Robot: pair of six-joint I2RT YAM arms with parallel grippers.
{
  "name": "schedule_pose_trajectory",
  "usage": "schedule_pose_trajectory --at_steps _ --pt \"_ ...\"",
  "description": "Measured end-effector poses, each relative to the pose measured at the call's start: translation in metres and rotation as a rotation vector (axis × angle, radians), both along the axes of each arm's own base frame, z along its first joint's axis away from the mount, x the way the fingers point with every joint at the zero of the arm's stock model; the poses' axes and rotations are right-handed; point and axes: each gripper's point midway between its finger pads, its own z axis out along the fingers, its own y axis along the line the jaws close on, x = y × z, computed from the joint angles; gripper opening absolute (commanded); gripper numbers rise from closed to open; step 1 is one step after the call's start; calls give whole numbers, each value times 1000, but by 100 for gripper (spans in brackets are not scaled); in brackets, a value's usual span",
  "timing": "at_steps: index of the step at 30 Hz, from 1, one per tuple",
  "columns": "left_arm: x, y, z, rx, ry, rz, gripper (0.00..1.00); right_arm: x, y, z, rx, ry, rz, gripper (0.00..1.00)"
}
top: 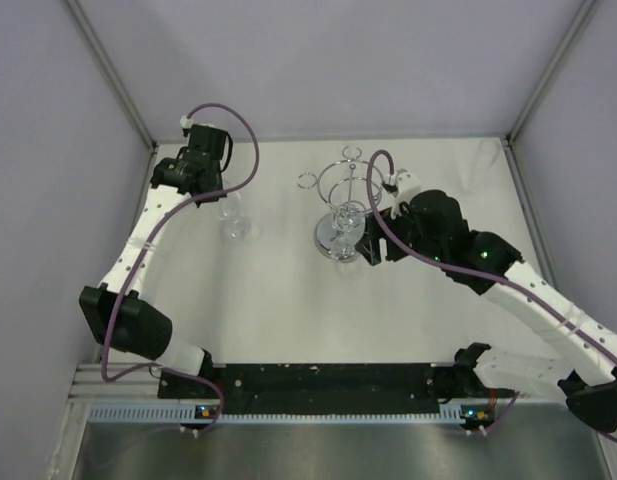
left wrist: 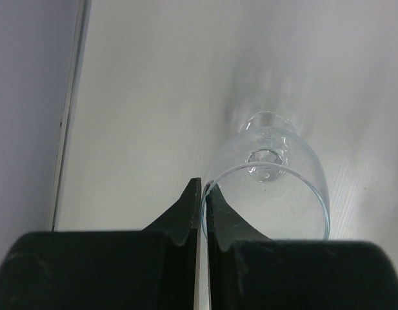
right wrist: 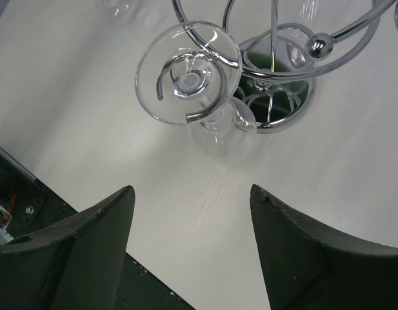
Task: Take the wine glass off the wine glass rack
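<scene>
My left gripper should move about 6 cm outward and about 5 cm down first, staying closed on the second wine glass until the glass's foot is on the tabletop. The glass hangs above it and would fall if I opened now.
The chrome wine glass rack point(top: 345, 185) stands at the middle back of the table; its mirrored round base point(right wrist: 279, 97) and ringed arms show in the right wrist view. A clear wine glass point(right wrist: 189, 74) hangs upside down from one arm, foot up and bowl below. My right gripper point(right wrist: 192, 190) is open and empty, just short of this glass, and sits to the right of the rack point(top: 373, 240). My left gripper point(left wrist: 203, 184) is shut on the rim of a second, upright wine glass point(left wrist: 269, 174), which is left of the rack point(top: 234, 215).
Grey walls with metal corner posts point(top: 113, 75) enclose the white table on three sides. A black rail with the arm bases point(top: 328, 385) runs along the near edge. The left wall's foot point(left wrist: 66, 123) is close to the left gripper.
</scene>
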Motion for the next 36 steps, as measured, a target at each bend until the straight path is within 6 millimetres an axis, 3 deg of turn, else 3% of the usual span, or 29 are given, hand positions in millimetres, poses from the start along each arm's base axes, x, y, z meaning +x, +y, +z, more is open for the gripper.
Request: schedule_pose_trajectory --at_steps 9,17,24,36 --pt "37 18 -31 -39 25 58 0 -11 -3 31 111 -55 17 72" --pt "56 27 -54 -67 48 80 0 -15 3 32 125 -42 50 72" --pt "67 29 -57 -84 41 84 0 -13 7 25 115 -24 59 73" --pt "71 35 -56 -108 29 91 22 -13 14 24 126 -10 75 73"
